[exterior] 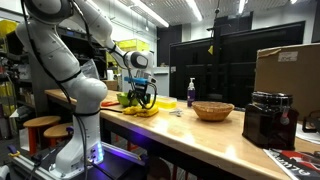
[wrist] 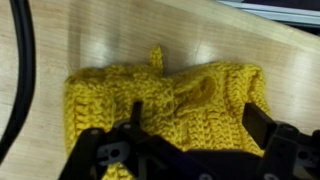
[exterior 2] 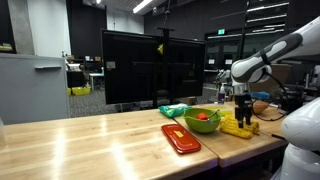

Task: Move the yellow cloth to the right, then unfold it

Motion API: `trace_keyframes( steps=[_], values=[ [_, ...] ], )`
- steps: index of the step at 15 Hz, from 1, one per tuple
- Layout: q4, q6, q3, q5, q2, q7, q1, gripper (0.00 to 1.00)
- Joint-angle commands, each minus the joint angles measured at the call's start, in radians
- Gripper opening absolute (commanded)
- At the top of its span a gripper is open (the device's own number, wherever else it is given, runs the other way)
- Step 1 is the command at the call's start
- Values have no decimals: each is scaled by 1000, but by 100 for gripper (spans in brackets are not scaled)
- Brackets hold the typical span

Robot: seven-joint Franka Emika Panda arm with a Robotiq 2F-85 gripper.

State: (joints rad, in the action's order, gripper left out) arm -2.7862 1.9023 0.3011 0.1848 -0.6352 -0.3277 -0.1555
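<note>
I will move the yellow cloth [wrist: 170, 100] and lay it out next, so my gripper will grab it by its bunched middle fold, which leaves the cloth's edges free to hang.
A yellow knitted cloth [wrist: 170, 100] lies bunched and folded on the wooden table [wrist: 70, 40]. It also shows in both exterior views [exterior: 143, 111] [exterior 2: 238, 127], near the table's end by the robot base. My gripper [wrist: 197, 125] hangs straight over the cloth, its two black fingers spread wide apart with the cloth's knit between them. In both exterior views the gripper [exterior: 143, 96] [exterior 2: 243, 108] is low, just above or touching the cloth. The fingers are open and grip nothing.
A green bowl with a red object [exterior 2: 202, 121], a flat orange-red tray [exterior 2: 180, 138] and a green plastic pack [exterior 2: 173, 110] lie near the yellow cloth. A wicker bowl [exterior: 213, 110], a bottle [exterior: 191, 92], a black canister [exterior: 268, 120] and a cardboard box [exterior: 287, 70] stand along the table.
</note>
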Motion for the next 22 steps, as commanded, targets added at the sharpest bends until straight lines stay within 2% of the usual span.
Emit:
trace_keyframes(
  steps=[1,5,6,8,14,17,22],
  values=[
    [1,9,-12,-20,41,-18,3,100],
    [2,8,-20,-21,57,-15,5,100],
    [3,9,-22,-21,60,-13,4,75],
    [4,9,-25,-22,62,-14,6,69],
    [12,2,-40,-18,50,-12,8,21],
    [15,-11,-48,-18,28,-17,9,2],
    [2,-90,-65,-1,-81,-17,-1,0]
  ],
)
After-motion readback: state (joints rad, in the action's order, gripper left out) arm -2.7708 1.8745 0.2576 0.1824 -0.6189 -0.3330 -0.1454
